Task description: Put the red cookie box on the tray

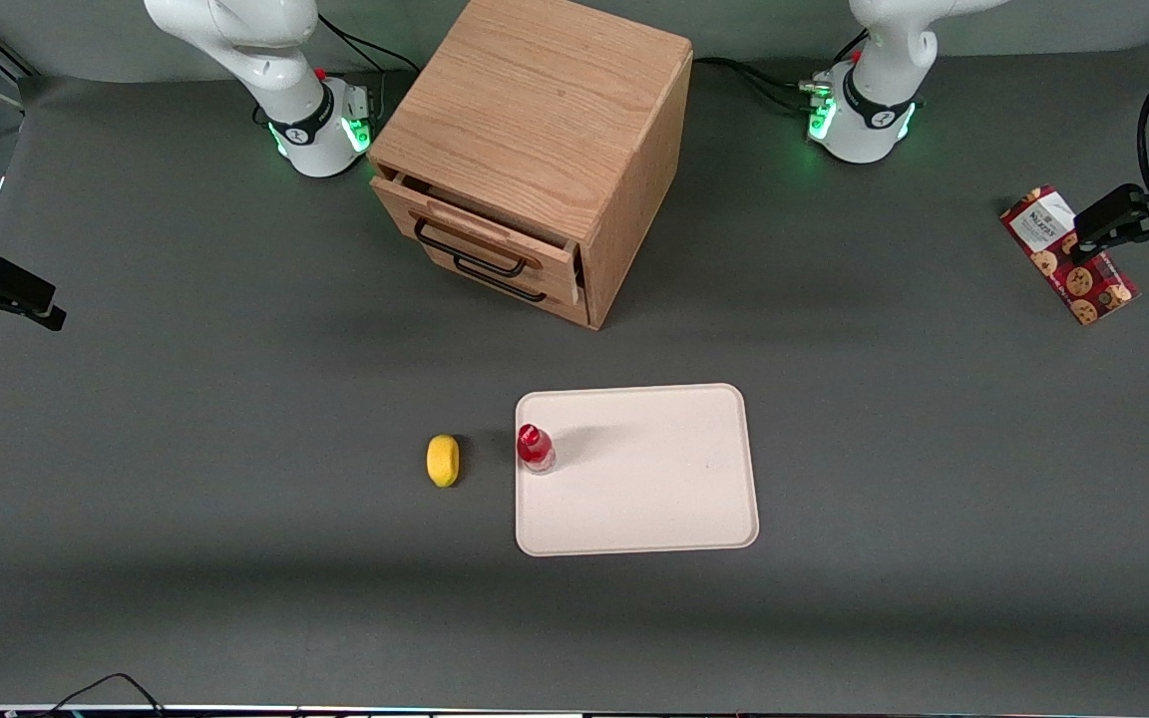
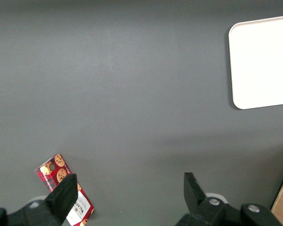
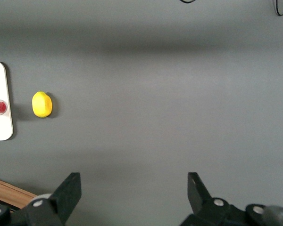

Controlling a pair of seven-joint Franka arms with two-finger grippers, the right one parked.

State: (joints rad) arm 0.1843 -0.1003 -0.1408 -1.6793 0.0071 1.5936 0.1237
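Note:
To place the red cookie box (image 1: 1070, 257) on the tray (image 1: 654, 479), my left gripper next needs to grab the box's middle, between its ends.
The red cookie box (image 1: 1070, 257) lies flat on the grey table toward the working arm's end, its white label end farther from the front camera. My left gripper (image 1: 1128, 249) hangs above it, open and empty, and one finger covers part of the box. In the left wrist view the gripper (image 2: 129, 188) is wide open and the box (image 2: 54, 169) sits under one fingertip (image 2: 66, 193), partly hidden. The cream tray (image 1: 654, 479) lies near the table's middle, nearer the front camera, and it also shows in the left wrist view (image 2: 262, 61).
A small red-capped bottle (image 1: 535, 448) stands on the tray's edge. A yellow lemon (image 1: 443, 460) lies on the table beside the tray. A wooden drawer cabinet (image 1: 535, 150) with its top drawer slightly open stands farther from the front camera.

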